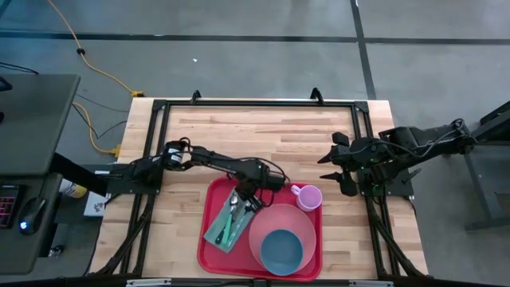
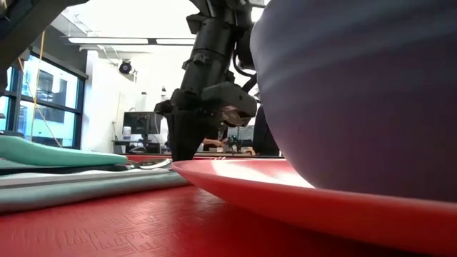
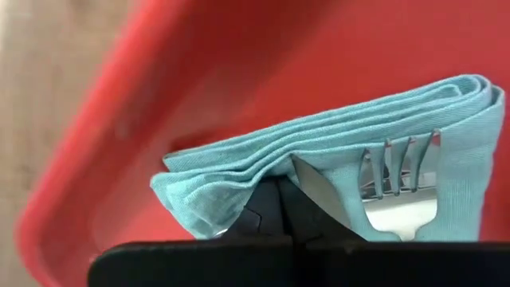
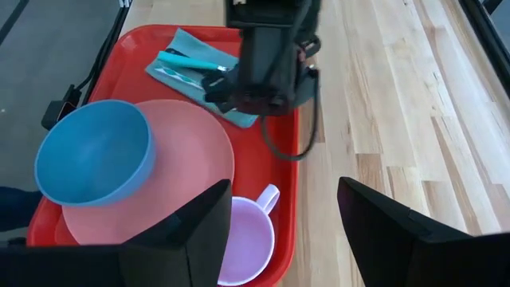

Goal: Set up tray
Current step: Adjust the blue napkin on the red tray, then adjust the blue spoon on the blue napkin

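Observation:
I should adjust the spoon next with my right gripper, at its teal handle, to set the spoon neatly on the tray's teal napkin, as it lies across the knife.
The red tray lies at the table's near edge. On it are a folded teal napkin with a fork, a knife and a teal-handled spoon on top, a pink plate bearing a blue bowl, and a lilac mug. My left gripper points straight down over the napkin's far end, fingers shut, their tips beside the knife's blade. My right gripper hangs open above the bare table, right of the tray, with nothing between its fingers. My left gripper's shut fingertips come from above, pointing down, at the knife's blade where it lies on the napkin. I cannot tell whether they touch the blade or the cloth.
The plate and bowl fill the tray's near right part, and the mug stands at its far right corner. Bare wooden table stretches beyond the tray. A black frame runs along the table's edges.

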